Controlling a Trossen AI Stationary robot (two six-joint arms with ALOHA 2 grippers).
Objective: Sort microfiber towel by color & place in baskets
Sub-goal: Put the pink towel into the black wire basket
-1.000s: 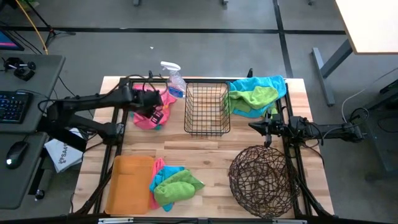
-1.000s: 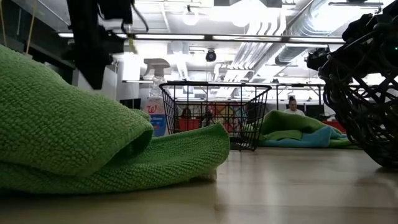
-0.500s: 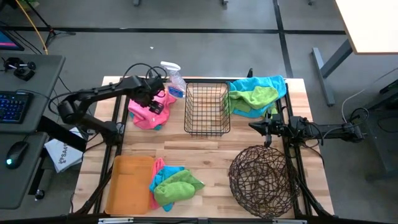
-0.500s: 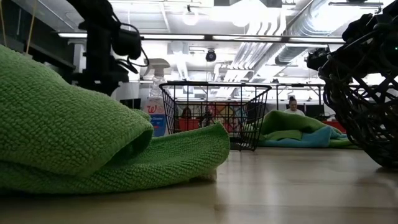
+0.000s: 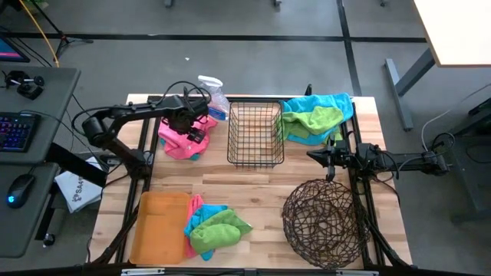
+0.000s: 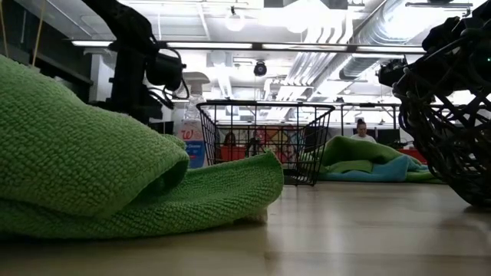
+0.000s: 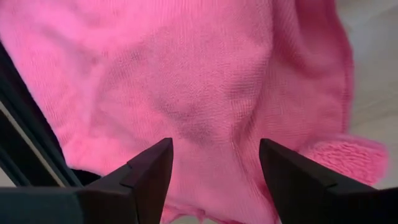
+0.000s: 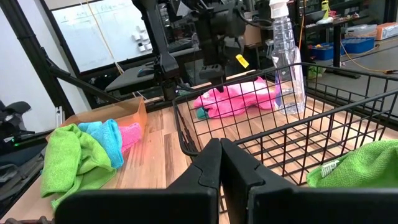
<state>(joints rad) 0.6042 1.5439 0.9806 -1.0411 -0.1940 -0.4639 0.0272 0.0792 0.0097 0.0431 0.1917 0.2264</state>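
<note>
The pink towel has to be sorted into the black wire basket [image 5: 255, 135], so my left gripper should next grab the pink towel's raised middle fold [image 5: 192, 138].
A pink towel lies on top of a blue [image 5: 178, 136] one on the table at the far left, to the left of the spray bottle and the black wire basket [image 5: 255, 135]. My left gripper [image 5: 192, 127] hangs just over it, open, and the pink cloth [image 7: 205, 81] fills its wrist view behind the spread fingers. A pile of pink, blue and green towels [image 5: 215, 226] lies beside the orange tray [image 5: 157, 226] near the front. Blue and green towels [image 5: 314, 115] lie heaped at the far right. My right gripper [image 5: 312, 156] waits shut, to the right of the wire basket [image 8: 261, 130].
A clear spray bottle [image 5: 214, 95] stands at the far edge next to the pink heap. The round twig basket [image 5: 322, 222] sits at the front right. Bare wood lies between the wire basket and the front pile. A green towel [image 6: 115, 176] fills the low view's foreground.
My left arm has come down lower over the pink heap, its gripper opening wider. The pink towel, partly covered before, now shows as a wider heap lying on the table.
</note>
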